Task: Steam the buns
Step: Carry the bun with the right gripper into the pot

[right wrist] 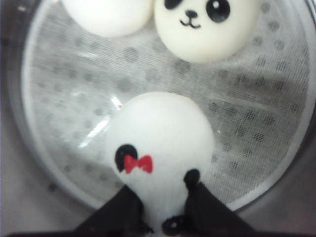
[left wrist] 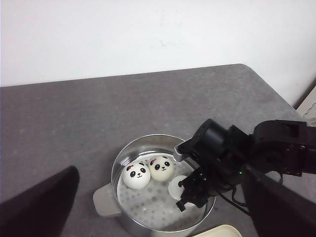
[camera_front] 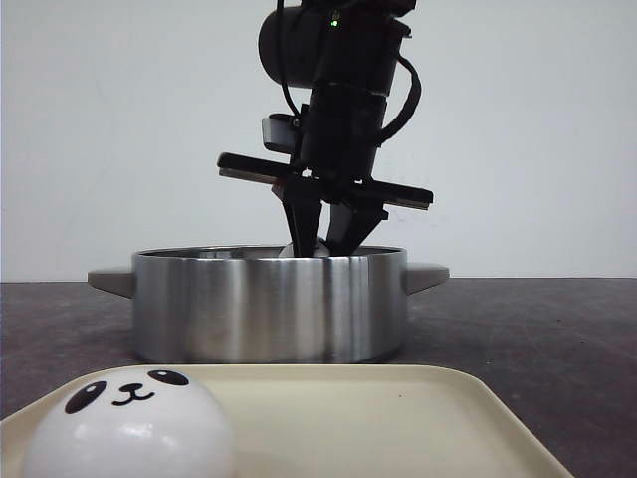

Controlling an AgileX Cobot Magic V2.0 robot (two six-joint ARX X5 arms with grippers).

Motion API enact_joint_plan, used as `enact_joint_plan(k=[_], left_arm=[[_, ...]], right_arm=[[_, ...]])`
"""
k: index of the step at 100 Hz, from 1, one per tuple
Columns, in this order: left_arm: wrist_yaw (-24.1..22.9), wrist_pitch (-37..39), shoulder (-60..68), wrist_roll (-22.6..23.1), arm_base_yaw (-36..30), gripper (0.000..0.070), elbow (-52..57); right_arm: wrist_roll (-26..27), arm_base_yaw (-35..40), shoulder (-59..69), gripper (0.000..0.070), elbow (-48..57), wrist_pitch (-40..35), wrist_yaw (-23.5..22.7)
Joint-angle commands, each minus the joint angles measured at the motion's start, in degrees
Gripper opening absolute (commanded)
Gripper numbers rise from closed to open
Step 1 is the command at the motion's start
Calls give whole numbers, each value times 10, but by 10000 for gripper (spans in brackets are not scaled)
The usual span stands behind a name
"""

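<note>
My right gripper releases the panda bun now, since the bun is low over the perforated liner and would remain in the pot (camera_front: 269,309).
My right gripper (camera_front: 328,234) reaches down into the steel pot (camera_front: 269,309) and is shut on a white panda bun (right wrist: 160,143) with a red bow, low over the perforated liner. Its black fingers (right wrist: 123,210) pinch the bun's sides. The same bun shows partly in the left wrist view (left wrist: 176,186). Two more buns (left wrist: 137,176) (left wrist: 161,168) sit side by side on the liner at the far side of the pot. A fourth bun (camera_front: 129,428) lies on the cream tray (camera_front: 398,418) at the front. My left gripper (left wrist: 159,207) hangs open and empty high above the pot.
The pot has two side handles (camera_front: 111,281) and stands mid-table on the dark grey tabletop (left wrist: 74,118). The cream tray fills the near edge in front of the pot. A white wall is behind the table.
</note>
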Motion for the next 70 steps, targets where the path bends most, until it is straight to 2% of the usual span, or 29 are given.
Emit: enact_joint_plan(k=[1,16,21,27,31,50,61,70], left_arm=[[-3,2,3,6,-4,636,9],[-3,-5,3,8,-4,637,9],[-3,-5,3,8,-4,637,9],[-3,-5,3,8,-4,637,9],[-3,-5,3,8,-4,636,9],[-3,-5,3,10,-4,637,9],[-3,-5,3,10,-4,637,9],[-3,-5,3,10,-4,637,9]], right_arm=[[3,2,13,5,9,3,1],[7,-3,14,11,9,2,4],[9,-3,14,64,9,2,4],[11,-5,14,186,9,2,4],[12,-5,14,237,9,2,4],[18,-5,14,256,9,3,5],[24,-5,14,324,9,3,7],[23,-5,14,413,9,3,7]])
